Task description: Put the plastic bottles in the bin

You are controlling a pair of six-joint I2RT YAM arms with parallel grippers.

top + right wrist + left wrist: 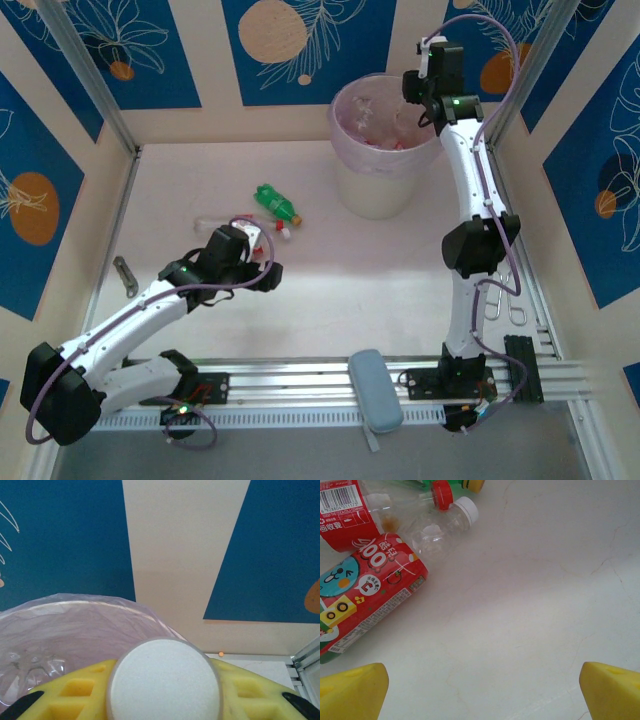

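My right gripper should lower the bottle about 6 cm into the bin's opening before it releases it. The bottle hangs over the bin's rim, so it could drop outside if I opened now.
Several plastic bottles lie together on the table: a green one (pixel 275 203) and a clear one (pixel 213 222) just beyond my left gripper (pixel 262 262). The left wrist view has a clear white-capped bottle (pixel 445 525) with a red cartoon label, and a red-capped cola bottle (pixel 345 515), at its upper left. My left gripper (pixel 482 695) is open over bare table, to the right of them. My right gripper (pixel 420 95) hovers at the right rim of the bin (pixel 380 175). It is shut on a bottle whose round white end (pixel 165 680) faces the camera between the yellow fingers (pixel 75 695).
The bin's lilac bag (pixel 75 625) holds clear bottles (pixel 30 670). A grey pouch (pixel 376 390) lies on the front rail between the arm bases, and a small metal tool (pixel 125 275) sits at the left edge. Patterned walls close in the table.
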